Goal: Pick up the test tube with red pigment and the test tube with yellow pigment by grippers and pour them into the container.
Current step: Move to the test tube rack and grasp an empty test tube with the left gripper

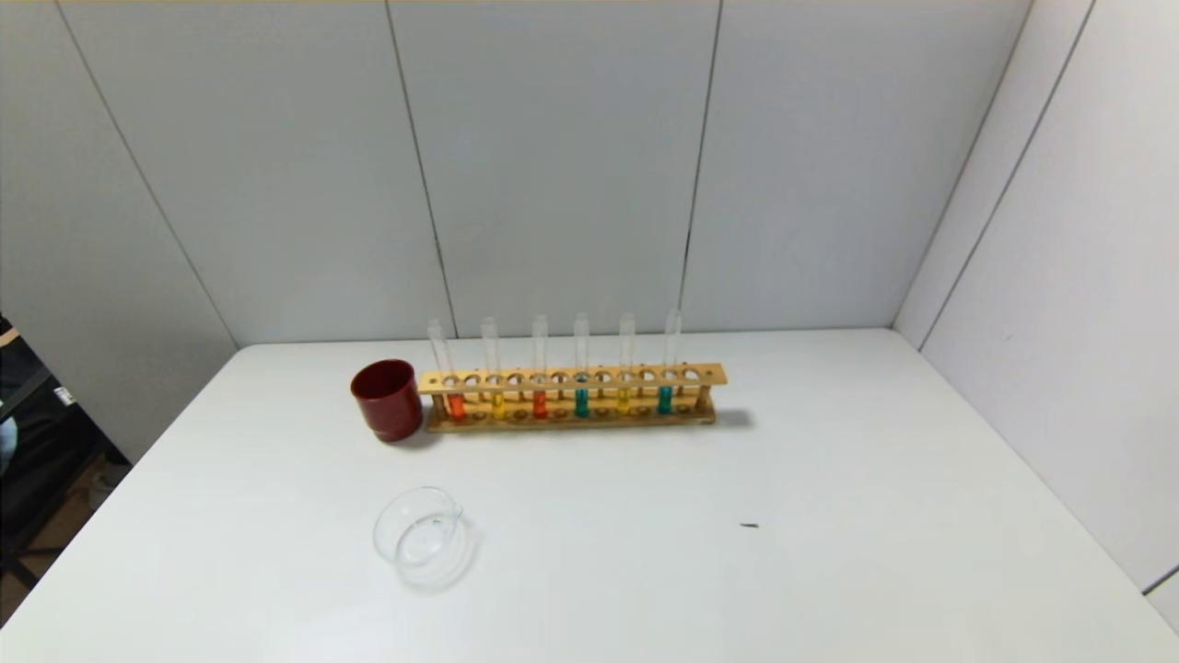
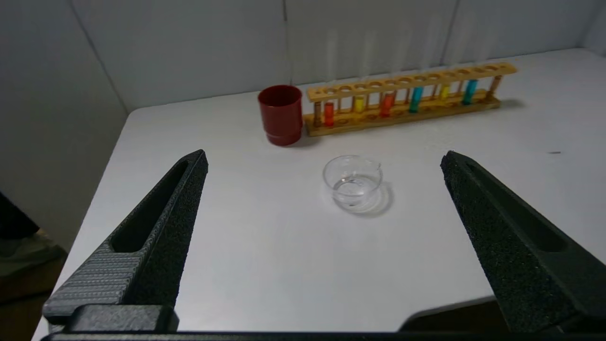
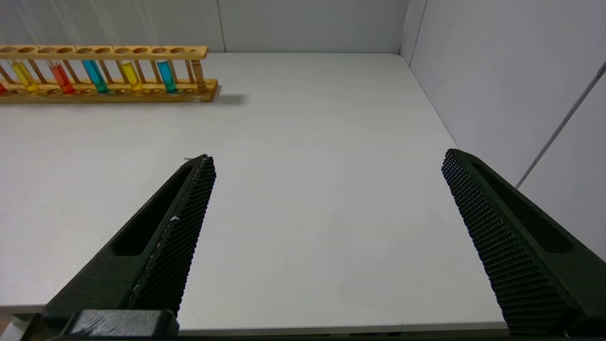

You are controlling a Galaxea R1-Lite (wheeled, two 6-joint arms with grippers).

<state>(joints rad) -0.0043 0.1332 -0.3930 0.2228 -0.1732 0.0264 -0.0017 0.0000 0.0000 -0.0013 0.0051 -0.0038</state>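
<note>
Next, my left gripper grabs the red test tube by its clear upper part (image 1: 441,348) (image 2: 331,65), since the wooden rack closes around the tube's lower part.
A wooden rack (image 1: 571,378) stands at the back of the white table with several upright tubes. Two hold red pigment (image 1: 456,406) (image 1: 540,404), two hold yellow pigment (image 1: 498,405) (image 1: 624,401), and two hold teal liquid. The clear glass container (image 1: 419,536) sits in front of the rack toward the left; it also shows in the left wrist view (image 2: 352,182). My left gripper (image 2: 324,158) is open and empty, back near the table's front edge, facing the container. My right gripper (image 3: 326,158) is open and empty at the front right edge. Neither gripper shows in the head view.
An opaque dark red cup (image 1: 387,399) stands against the rack's left end. A small dark speck (image 1: 749,525) lies on the table to the right. White panel walls close the back and the right side. Dark furniture (image 1: 28,442) stands left of the table.
</note>
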